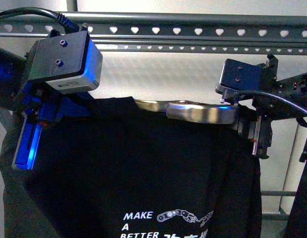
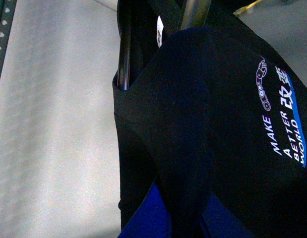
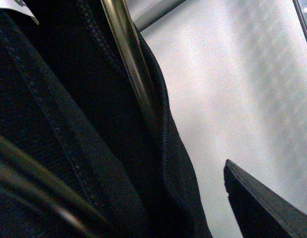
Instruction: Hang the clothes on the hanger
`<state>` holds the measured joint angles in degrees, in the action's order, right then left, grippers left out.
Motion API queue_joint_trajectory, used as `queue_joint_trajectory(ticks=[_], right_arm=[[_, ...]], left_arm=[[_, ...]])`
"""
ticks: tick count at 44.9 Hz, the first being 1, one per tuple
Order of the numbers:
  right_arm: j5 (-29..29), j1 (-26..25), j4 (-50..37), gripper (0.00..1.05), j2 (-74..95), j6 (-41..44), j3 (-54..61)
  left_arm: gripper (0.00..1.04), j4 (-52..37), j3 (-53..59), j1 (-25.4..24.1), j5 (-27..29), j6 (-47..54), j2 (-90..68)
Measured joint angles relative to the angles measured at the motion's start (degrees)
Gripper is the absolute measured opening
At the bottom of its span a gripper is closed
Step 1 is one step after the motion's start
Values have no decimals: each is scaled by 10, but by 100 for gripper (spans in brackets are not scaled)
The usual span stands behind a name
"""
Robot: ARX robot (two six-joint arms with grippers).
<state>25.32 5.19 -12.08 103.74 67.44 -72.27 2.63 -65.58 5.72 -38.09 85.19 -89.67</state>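
The black T-shirt needs to hang on the grey metal rack (image 1: 193, 22), so my right gripper should grab the coat hanger's arm (image 1: 220, 114) next.
The black T-shirt (image 1: 143, 163) with the white "MAKE A BETTER" print hangs in front of me, below the grey metal rack (image 1: 193, 22) with heart-shaped holes in its rails. A small shiny coat hanger (image 1: 203, 111) sits in the shirt's neck. My left gripper (image 1: 36, 129) is shut on the shirt's left shoulder; in the left wrist view its blue fingers (image 2: 143, 220) pinch the black cloth (image 2: 203, 124). My right gripper (image 1: 256, 139) is open at the shirt's right shoulder. In the right wrist view one dark finger (image 3: 262, 203) stands clear of the shirt's shoulder (image 3: 93, 148).
Another black garment (image 1: 299, 198) hangs at the far right edge. The rack's lower crossbar (image 1: 277, 193) and a leg show at the right. A white wall (image 1: 193, 74) lies behind the rails. The coat hanger's metal bar (image 3: 131, 64) runs through the shirt near my right gripper.
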Motion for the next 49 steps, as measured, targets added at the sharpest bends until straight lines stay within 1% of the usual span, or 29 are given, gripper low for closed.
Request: queue_joint_trajectory(ticks=[3,8,9,12,13,14,15,17,20,21,24,25,27,33,34,35,36,37,39,40,41,42,43,44,45,46,47,48,49], right_arm=[[1,0,-3,52,0,-3,1],[13,-3,-19,32,-3,-20,13],[14,-4,-20,31,-3,-21,15],[26,-11,-25,19,-10,-25,33],[29,-14,-25,16,-12,-24,37],[38,-17,-26,12,-16,-20,48],[45,-20,-26,10,-18,-20,55],[50,-26,-26,8,-22,-20,68],[59,-38,-17,7,-28,-20,86],[61,-45,-7,6,-32,-19,95],[61,-59,19,4,-40,-12,109],[62,-66,34,4,-44,-11,115],[63,-75,50,4,-48,-12,121],[56,-105,91,4,-70,-21,140],[54,-108,95,4,-74,-23,142],[51,-111,104,4,-78,-30,145],[50,-112,107,4,-81,-33,146],[47,-115,115,4,-86,-39,148],[47,-118,129,4,-98,-53,156],[47,-120,138,4,-110,-67,164],[47,-121,144,4,-119,-79,170],[47,-122,152,4,-134,-94,178],[47,-123,155,4,-145,-106,184],[48,-124,158,4,-160,-123,193],[51,-125,167,4,-177,-139,202],[52,-125,175,4,-188,-155,206],[52,-126,184,4,-199,-171,209],[49,-127,197,4,-215,-192,212],[45,-127,207,4,-224,-211,212]], left_arm=[[4,0,0,0,0,0,0],[4,0,0,0,0,0,0],[4,0,0,0,0,0,0],[4,0,0,0,-3,-2,0],[6,0,0,0,-5,-3,0],[12,-1,-2,0,-6,-2,0],[16,-2,-3,0,-6,-2,0],[23,-3,-5,0,-7,-2,0],[33,-3,-7,0,-8,-1,1],[39,-3,-7,0,-9,-1,1],[49,-3,-7,0,-9,-1,1],[55,-3,-7,0,-9,-1,1],[62,-3,-7,0,-9,-1,1],[89,-5,-7,0,-8,-2,1],[92,-18,0,3,8,-27,2],[96,-61,11,4,49,-78,6],[98,-81,18,5,68,-103,7],[100,-119,29,5,104,-159,9],[99,-185,42,4,165,-272,10],[98,-222,43,0,220,-392,10],[98,-241,43,-4,251,-445,10],[98,-257,42,-12,293,-561,13],[98,-263,41,-17,311,-610,16],[98,-268,40,-26,351,-713,21],[98,-272,39,-34,382,-789,24],[98,-275,39,-39,396,-833,27],[98,-276,39,-43,402,-864,29],[98,-278,38,-50,404,-918,33],[98,-280,38,-52,408,-943,35]])
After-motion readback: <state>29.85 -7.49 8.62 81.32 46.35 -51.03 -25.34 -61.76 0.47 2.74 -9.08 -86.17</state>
